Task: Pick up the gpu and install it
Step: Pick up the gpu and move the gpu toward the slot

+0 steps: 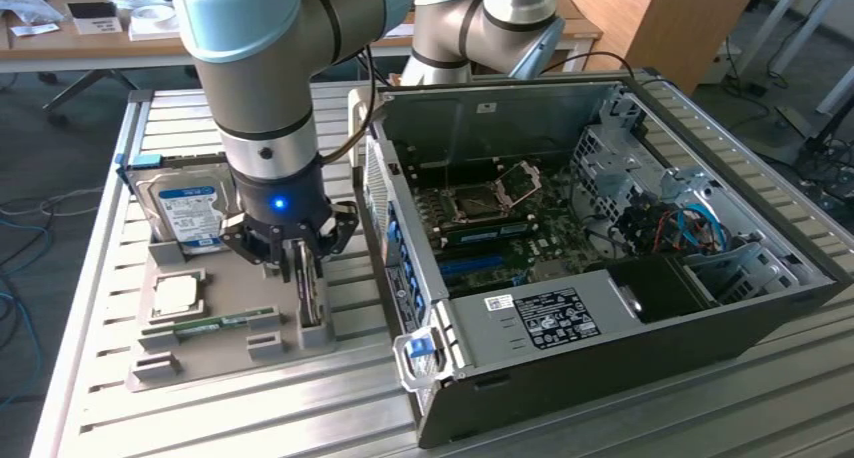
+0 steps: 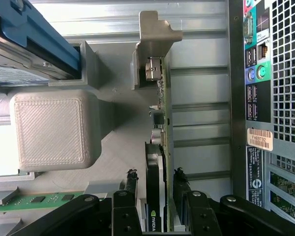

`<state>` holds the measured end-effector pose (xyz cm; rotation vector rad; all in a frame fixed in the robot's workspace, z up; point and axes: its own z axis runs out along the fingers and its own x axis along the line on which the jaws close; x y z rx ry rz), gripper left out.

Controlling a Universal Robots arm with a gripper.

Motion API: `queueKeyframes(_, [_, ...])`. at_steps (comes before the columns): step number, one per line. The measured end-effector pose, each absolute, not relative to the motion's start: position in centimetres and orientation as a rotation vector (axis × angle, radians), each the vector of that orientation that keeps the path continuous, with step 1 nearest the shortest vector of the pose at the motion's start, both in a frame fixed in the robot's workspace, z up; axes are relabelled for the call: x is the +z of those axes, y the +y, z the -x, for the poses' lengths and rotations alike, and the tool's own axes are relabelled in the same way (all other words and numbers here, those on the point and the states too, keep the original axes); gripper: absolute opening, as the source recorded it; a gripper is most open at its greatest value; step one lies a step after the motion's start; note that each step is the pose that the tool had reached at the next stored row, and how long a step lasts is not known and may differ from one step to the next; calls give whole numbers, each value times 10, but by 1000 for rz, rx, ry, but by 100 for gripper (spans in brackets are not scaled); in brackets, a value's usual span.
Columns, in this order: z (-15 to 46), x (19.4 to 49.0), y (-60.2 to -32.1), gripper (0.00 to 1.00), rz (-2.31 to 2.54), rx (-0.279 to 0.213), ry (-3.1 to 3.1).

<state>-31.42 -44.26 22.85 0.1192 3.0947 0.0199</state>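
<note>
The silver bracket of the GPU flares out wide. My gripper will grab the GPU next by its flat fan-cover end (image 1: pixel 308 283), which is narrow enough for my fingers.
The gpu (image 1: pixel 311 300) stands on its long edge in a slot of the grey holder tray (image 1: pixel 214 363), just beside the computer case. In the wrist view the gpu (image 2: pixel 161 103) is seen edge-on, with its silver end bracket (image 2: pixel 155 42) at the far end. My gripper (image 1: pixel 300 263) has come down over the card's near end. It is open (image 2: pixel 155 184), one finger on each side of the card, with narrow gaps between the fingers (image 2: pixel 130 184) and the card's faces. The card rests in its slot.
A blue-labelled hard drive (image 1: pixel 187 213), a processor chip (image 1: pixel 176 296) and a green memory stick (image 1: pixel 214 325) also sit in the tray. The open computer case (image 1: pixel 601 228) lies at the exterior view's right, its motherboard (image 1: pixel 514 238) exposed. Its rear port panel (image 2: pixel 258 83) is close to the card.
</note>
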Motion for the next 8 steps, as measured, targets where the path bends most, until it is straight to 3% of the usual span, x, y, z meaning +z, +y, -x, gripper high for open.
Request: queueKeyframes(8, [314, 229, -443, 41, -119, 20, 3095])
